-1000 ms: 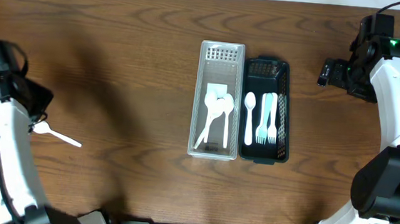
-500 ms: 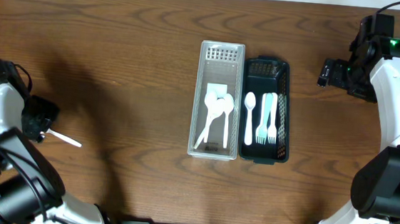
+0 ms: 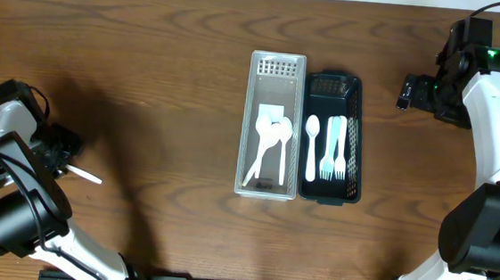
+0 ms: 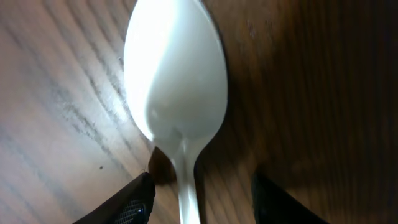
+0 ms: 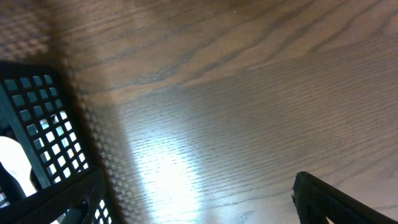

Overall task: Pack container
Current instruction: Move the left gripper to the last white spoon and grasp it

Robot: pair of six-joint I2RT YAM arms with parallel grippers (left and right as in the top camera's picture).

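Note:
Next, my left gripper grabs the white plastic spoon's handle just below the bowl, fingers on either side, to pack the spoon lengthwise into the clear container.
A white plastic spoon lies on the wooden table at the far left. My left gripper is down over its bowl end. In the left wrist view the spoon fills the frame, and my left gripper is open with a finger on each side of the handle, not closed on it. A clear container with white spoons and a black basket with a spoon and forks stand mid-table. My right gripper hovers empty and open, to the right of the basket.
The right wrist view shows the black basket's mesh wall at left, bare wood grain in the middle, and one dark finger at lower right. The table's far edge runs along the top of the overhead view.
My left arm has swung down and in, so the gripper now covers the spoon's bowl end. The spoon has stayed about where it was. The right arm has not moved.

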